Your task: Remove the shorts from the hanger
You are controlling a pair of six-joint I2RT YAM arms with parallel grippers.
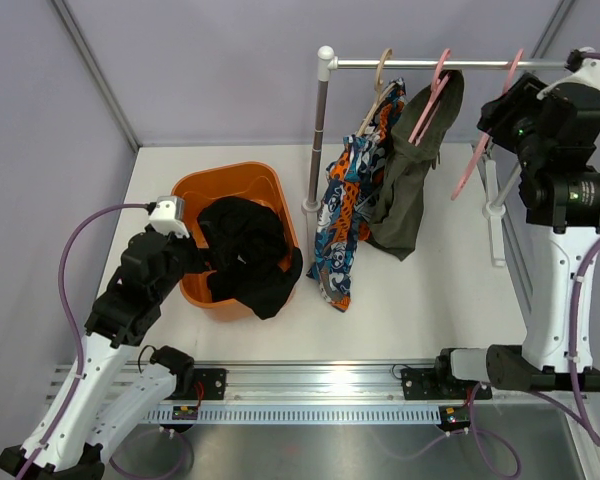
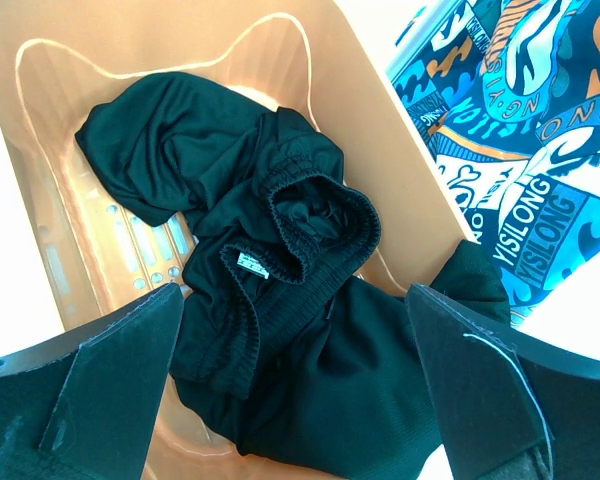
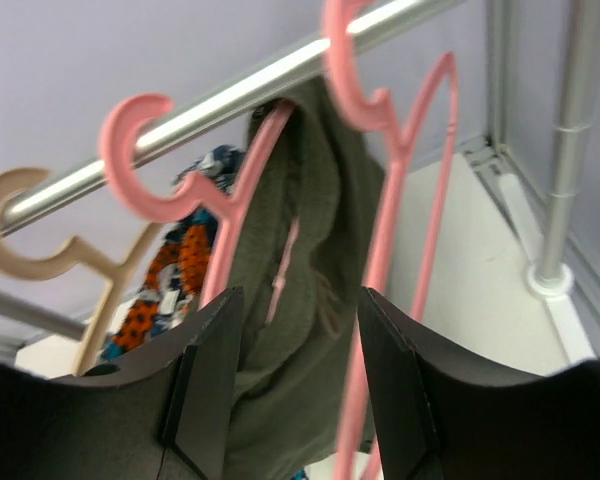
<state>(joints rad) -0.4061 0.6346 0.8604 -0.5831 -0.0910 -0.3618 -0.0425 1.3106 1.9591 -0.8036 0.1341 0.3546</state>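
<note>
My right gripper grabs the olive green shorts' pink hanger at its neck below the hook next, which leaves the hanger's arms free to remove the shorts.
The black shorts lie crumpled in an orange basket, one leg draped over its near rim; the left wrist view shows them too. My left gripper hangs open and empty just above them. The olive green shorts hang on a pink hanger and the patterned shorts on a beige hanger. My right gripper is open and empty, level with the rail, facing the olive shorts, jaws apart from them.
A silver rail on an upright post carries the hangers. An empty pink hanger hangs right beside my right gripper, close in front of it in the right wrist view. Grey walls enclose the white table.
</note>
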